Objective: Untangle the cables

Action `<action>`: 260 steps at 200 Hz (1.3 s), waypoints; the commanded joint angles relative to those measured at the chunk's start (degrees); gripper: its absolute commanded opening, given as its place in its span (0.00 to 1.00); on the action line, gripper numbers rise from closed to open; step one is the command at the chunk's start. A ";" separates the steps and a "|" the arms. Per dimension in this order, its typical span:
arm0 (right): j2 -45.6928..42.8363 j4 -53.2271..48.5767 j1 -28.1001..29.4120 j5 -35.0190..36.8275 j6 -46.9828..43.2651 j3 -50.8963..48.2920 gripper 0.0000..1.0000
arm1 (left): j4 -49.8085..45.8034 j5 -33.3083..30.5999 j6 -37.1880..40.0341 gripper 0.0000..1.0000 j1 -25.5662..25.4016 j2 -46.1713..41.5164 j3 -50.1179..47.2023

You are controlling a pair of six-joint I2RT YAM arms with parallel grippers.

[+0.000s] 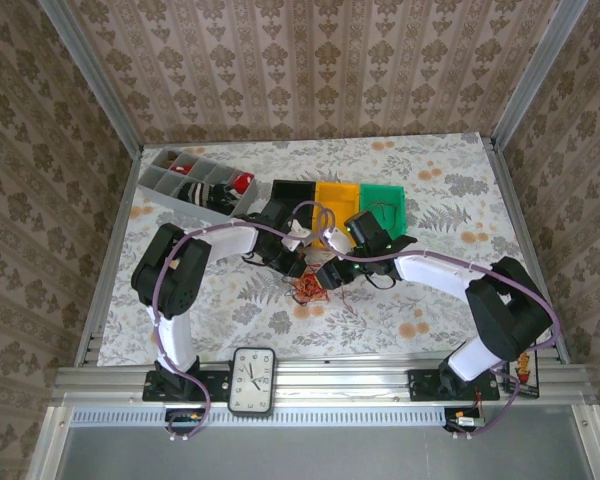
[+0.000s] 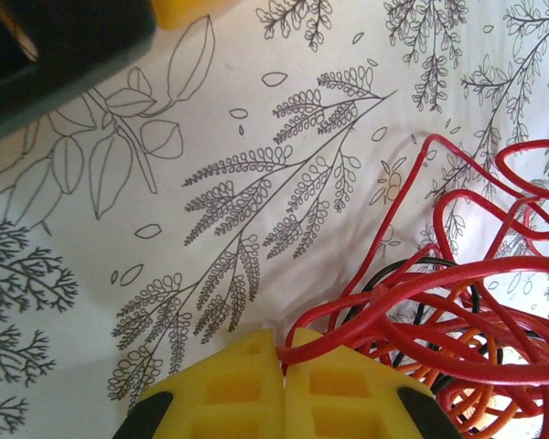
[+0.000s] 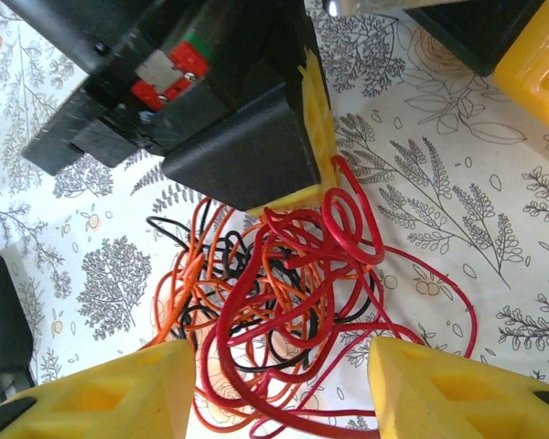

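Note:
My right gripper grabs just the red cable [image 1: 318, 292] [image 3: 223, 355] at the tangle's near side next, opposite my left gripper, to draw it free of the other cables.
The cables [image 1: 310, 290] lie as one tangle of red, orange and dark wires on the floral cloth, between the two grippers. My left gripper [image 2: 284, 355] is shut, its yellow fingers pinching one red cable [image 2: 348, 329] at the tangle's edge. From the right wrist view this left gripper [image 3: 316, 128] touches the far side of the tangle [image 3: 284, 274]. My right gripper [image 3: 279, 393] is open, with its fingers [image 3: 119, 393] spread to either side of the tangle's near part and red loops lying between them. Seen from the top, the left gripper [image 1: 295, 265] and right gripper [image 1: 332, 275] meet over the tangle.
Black [image 1: 293, 195], yellow [image 1: 337, 198] and green [image 1: 382, 203] bins stand in a row behind the grippers. A grey divided tray [image 1: 195, 180] with small items sits at the back left. A clock [image 1: 252, 380] lies on the front rail.

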 commanded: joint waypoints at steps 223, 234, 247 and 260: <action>-23.76 14.80 -20.54 32.16 28.96 -20.61 0.00 | 6.46 -8.27 -6.50 0.00 3.64 -0.02 -5.00; -24.36 14.12 -21.64 33.30 29.61 -21.02 0.00 | 7.14 -9.31 -7.26 0.00 4.30 -0.40 -5.73; -25.32 12.63 -22.80 35.59 30.28 -21.33 0.00 | 7.76 -10.54 -7.99 0.00 5.11 -1.07 -6.67; -26.28 11.01 -24.10 37.57 31.09 -21.66 0.00 | 8.19 -11.81 -8.38 0.00 5.75 -1.71 -7.52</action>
